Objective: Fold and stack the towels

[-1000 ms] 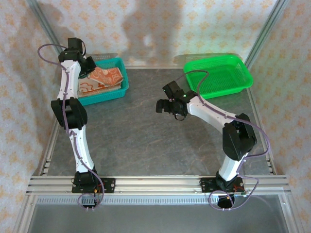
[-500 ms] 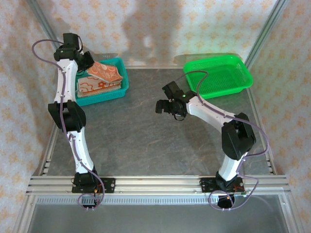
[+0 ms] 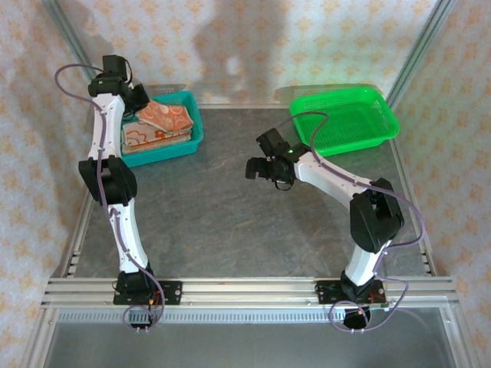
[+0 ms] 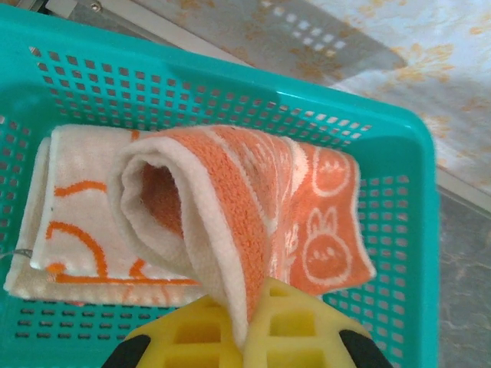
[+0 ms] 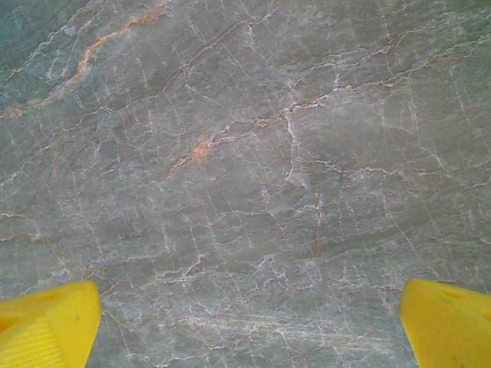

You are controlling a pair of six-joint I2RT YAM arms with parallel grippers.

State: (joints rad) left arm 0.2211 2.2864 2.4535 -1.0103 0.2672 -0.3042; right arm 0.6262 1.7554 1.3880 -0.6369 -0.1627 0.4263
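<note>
The orange towel's held end is raised and curled, and the cream towel [image 3: 149, 136] is partly bare, so the orange towel would fall bunched if the left gripper opened now. I should lower my left gripper about 6 cm first, then let go of the orange towel.
An orange towel with white rabbit faces [image 4: 307, 199] hangs from my left gripper [image 4: 247, 322], whose yellow fingers are shut on its cream-backed edge. It is lifted partly off a cream towel with orange swirls [image 4: 69, 222] that lies flat in the teal basket [image 4: 230, 84]. From above, the same orange towel [image 3: 165, 115] sits over the cream towel [image 3: 149, 136] in the teal basket [image 3: 193, 132], with my left gripper [image 3: 140, 102] at its left end. My right gripper [image 3: 255, 169] hovers open over the bare middle of the table, its yellow fingertips [image 5: 46, 326] far apart with nothing between them.
A green basket [image 3: 345, 119] stands at the back right of the grey marble table [image 3: 230, 222]. Patterned walls close in the back and sides. An aluminium rail [image 3: 245, 290] runs along the near edge by the arm bases.
My left gripper has raised the orange towel's edge. The right arm has stayed still.
</note>
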